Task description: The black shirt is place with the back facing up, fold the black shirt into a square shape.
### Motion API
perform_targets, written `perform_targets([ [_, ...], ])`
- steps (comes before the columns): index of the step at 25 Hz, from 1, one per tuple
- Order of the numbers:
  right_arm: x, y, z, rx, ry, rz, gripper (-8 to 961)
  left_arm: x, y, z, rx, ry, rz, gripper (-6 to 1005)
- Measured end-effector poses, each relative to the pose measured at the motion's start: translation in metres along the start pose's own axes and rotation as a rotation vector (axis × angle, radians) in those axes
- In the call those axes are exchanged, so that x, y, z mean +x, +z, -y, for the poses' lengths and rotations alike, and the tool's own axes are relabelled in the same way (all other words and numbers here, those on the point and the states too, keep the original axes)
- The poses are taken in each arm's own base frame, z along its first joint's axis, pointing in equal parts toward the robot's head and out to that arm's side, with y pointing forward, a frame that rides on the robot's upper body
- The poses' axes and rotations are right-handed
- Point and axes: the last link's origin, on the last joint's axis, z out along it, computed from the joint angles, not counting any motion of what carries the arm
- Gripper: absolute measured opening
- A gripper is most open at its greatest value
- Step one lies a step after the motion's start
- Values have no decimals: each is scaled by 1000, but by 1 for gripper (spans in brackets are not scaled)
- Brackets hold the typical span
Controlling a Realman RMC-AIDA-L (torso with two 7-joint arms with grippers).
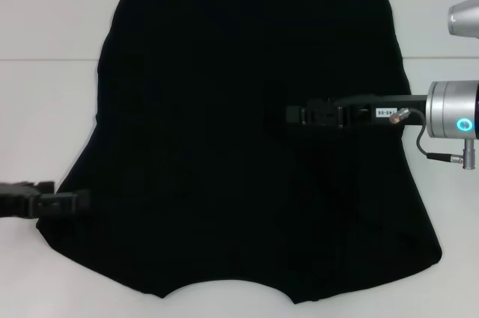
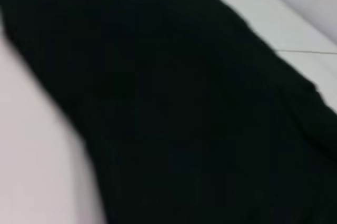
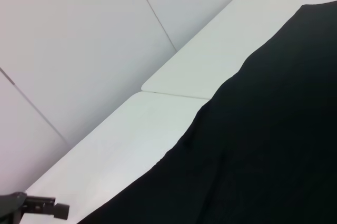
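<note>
I should move my left gripper about 4 cm toward the shirt's sleeve edge and lower it about 1 cm first, and then close it on the black shirt. My fingers are still above the shirt, inward of its sleeve edge.
The black shirt lies spread flat on the white table, plain side up, with no lettering showing. It fills most of the head view and also shows in the left wrist view and the right wrist view. My left gripper reaches in low from the left and hovers over the shirt, just inward of its near-left edge by the sleeve. It shows again small and far off in the right wrist view. My right gripper comes in from the right and sits over the middle of the shirt, black against the black cloth.
The white table shows bare along the left, right and near sides of the shirt. A seam between two tabletops runs across behind the shirt's left side. A pale wall stands beyond the table.
</note>
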Motion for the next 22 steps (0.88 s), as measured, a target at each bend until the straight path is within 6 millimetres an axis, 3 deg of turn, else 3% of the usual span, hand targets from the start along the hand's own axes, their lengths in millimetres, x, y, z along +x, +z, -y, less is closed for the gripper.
perform_targets([
  [9,-5,0,1,8,-14,7,704,-18,-5,19,120,-205,66,964],
  [22,-7,-3,2,10,-16,12,704,-16,7,14,83,-193,123,911],
])
